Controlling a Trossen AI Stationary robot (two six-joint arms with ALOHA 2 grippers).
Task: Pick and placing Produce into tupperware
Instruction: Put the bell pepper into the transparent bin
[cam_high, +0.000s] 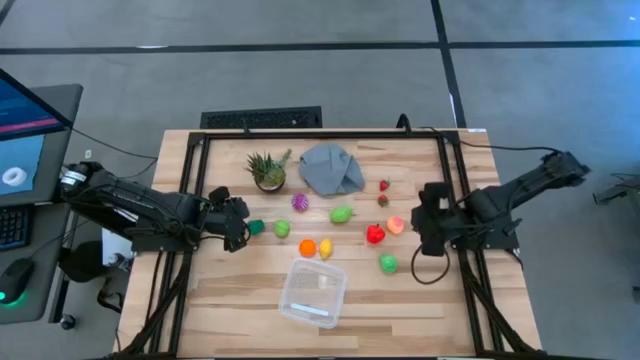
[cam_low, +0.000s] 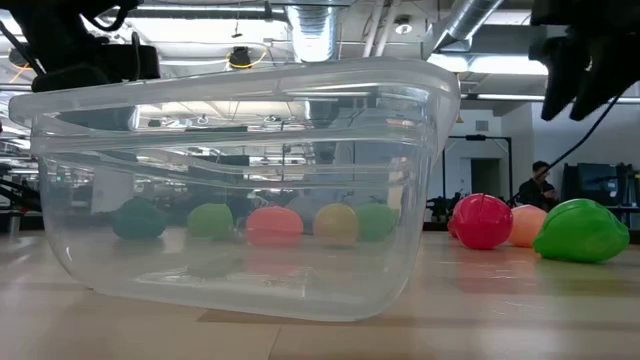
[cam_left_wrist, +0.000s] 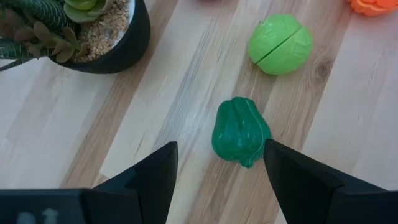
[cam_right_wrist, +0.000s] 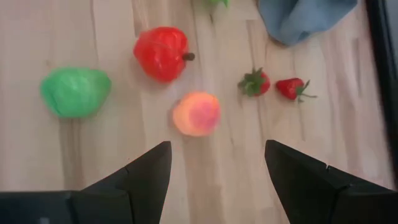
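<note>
The robot should next drop the dark green pepper into the clear tupperware (cam_high: 313, 292), so its left gripper should grab the pepper by its rounded sides.
The clear tupperware (cam_high: 313, 292) stands near the table's front edge, with nothing in it. Produce lies scattered on the wood behind it. A dark green pepper (cam_left_wrist: 240, 132) lies on the table just ahead of my left gripper (cam_left_wrist: 221, 162), which is open and slants down at the table's left. A light green round piece (cam_left_wrist: 280, 43) lies beyond the pepper. My right gripper (cam_right_wrist: 217, 162) is open above the table's right part, with a peach (cam_right_wrist: 196, 114) ahead of its gap. Near the peach are a red piece (cam_right_wrist: 161, 52), a green piece (cam_right_wrist: 75, 91) and two strawberries (cam_right_wrist: 255, 83). My left gripper has both fingertips still above and short of the dark green pepper (cam_left_wrist: 260, 140). It does not touch the pepper. Both fingers stand apart from the pepper. The pepper lies on the table.
A spiky potted plant (cam_high: 268, 170) and a grey cloth (cam_high: 332, 168) sit toward the far edge. A purple piece (cam_high: 300, 202), a green piece (cam_high: 342, 214), an orange one (cam_high: 307, 247) and a yellow one (cam_high: 325, 248) lie mid-table. A black frame (cam_high: 452, 160) edges the table.
</note>
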